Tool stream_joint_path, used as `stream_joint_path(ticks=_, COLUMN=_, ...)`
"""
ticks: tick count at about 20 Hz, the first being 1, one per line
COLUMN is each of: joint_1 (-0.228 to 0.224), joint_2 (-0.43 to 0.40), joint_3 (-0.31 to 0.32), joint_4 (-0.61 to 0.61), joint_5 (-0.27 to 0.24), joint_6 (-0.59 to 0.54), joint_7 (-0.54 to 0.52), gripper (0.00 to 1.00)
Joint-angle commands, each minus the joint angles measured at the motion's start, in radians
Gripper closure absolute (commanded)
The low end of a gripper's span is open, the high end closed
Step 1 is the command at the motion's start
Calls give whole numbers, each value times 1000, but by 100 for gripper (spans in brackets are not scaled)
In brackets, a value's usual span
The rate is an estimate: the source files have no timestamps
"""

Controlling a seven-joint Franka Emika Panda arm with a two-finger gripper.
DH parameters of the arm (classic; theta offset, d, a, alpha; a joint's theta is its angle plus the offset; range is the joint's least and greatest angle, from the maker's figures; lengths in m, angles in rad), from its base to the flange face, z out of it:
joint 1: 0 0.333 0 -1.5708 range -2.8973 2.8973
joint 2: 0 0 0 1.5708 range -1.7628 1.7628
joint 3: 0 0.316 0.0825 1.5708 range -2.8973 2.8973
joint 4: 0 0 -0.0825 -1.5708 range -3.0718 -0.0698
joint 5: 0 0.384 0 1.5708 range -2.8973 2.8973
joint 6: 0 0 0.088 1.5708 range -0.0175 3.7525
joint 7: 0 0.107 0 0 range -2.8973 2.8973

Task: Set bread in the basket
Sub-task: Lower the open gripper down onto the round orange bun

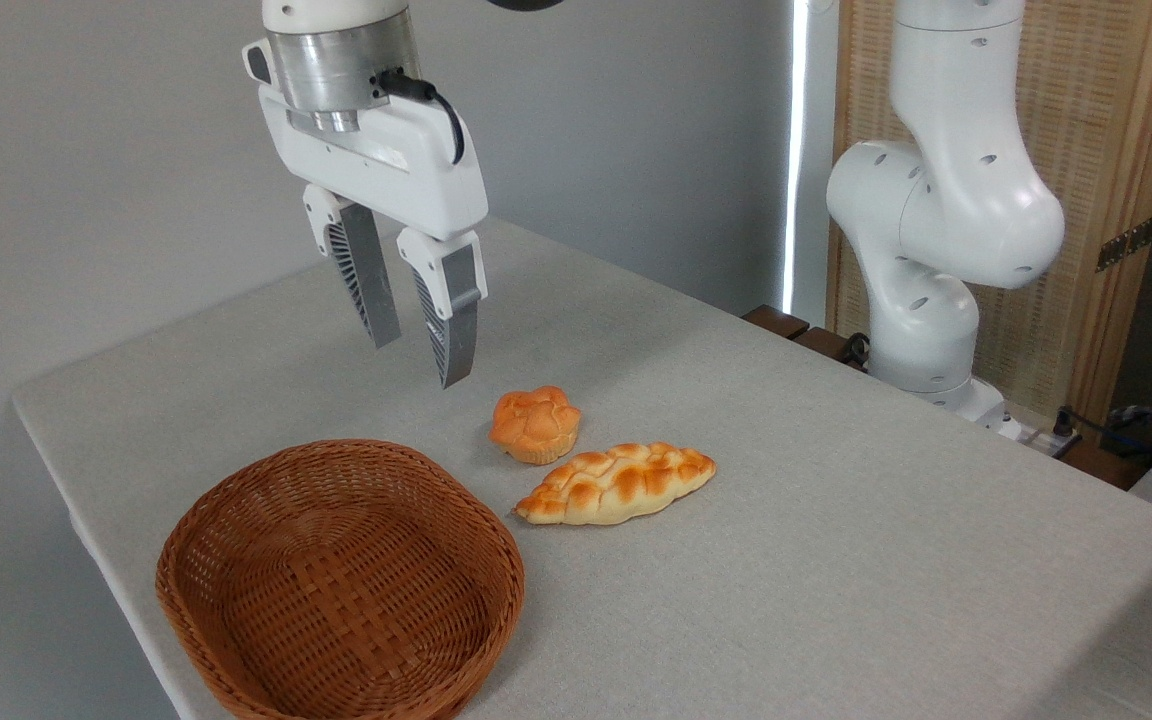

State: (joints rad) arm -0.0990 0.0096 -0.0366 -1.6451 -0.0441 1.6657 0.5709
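Note:
I should grab the small round bun by its lobed top (535, 412) next, to put it into the wicker basket.
The bread (534, 423), a small round orange-golden bun with a lobed top, rests on the grey table just right of centre. The oval brown wicker basket (236, 500) stands at the front left with nothing in it. My gripper (421, 358) hangs in the air above the table, up and to the left of the bun and behind the basket. Its two ridged fingers are apart with nothing between them, so it is open.
A longer pale-golden braided loaf (618, 483) lies right beside the bun, toward the front right. The arm's white base (921, 330) stands at the table's far right edge. The table's left edge (86, 520) runs close to the basket.

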Motion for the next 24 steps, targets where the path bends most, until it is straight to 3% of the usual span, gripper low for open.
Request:
stream_joint_path(ticks=1, joint_1=-4, joint_2=-27, joint_3=-6, joint_4=-57, joint_5=-19, joint_6=15, joint_7=53, gripper=0)
stream_joint_path(ticks=5, joint_1=-5, joint_2=-59, joint_3=-9, joint_4=-125, joint_5=-19, joint_6=60, joint_7=72, gripper=0)
stream_joint_path(ticks=13, joint_1=-44, joint_2=-186, joint_3=-32, joint_4=-335, joint_5=-19, joint_6=98, joint_7=338, gripper=0)
stream_joint_path(ticks=18, joint_1=-99, joint_2=-255, joint_3=-37, joint_4=-502, joint_5=-19, joint_6=252, joint_7=346, gripper=0)
stream_joint_path(ticks=24, joint_1=-128, joint_2=-252, joint_3=-66, joint_4=-588, joint_5=-17, joint_6=284, joint_7=372, gripper=0)
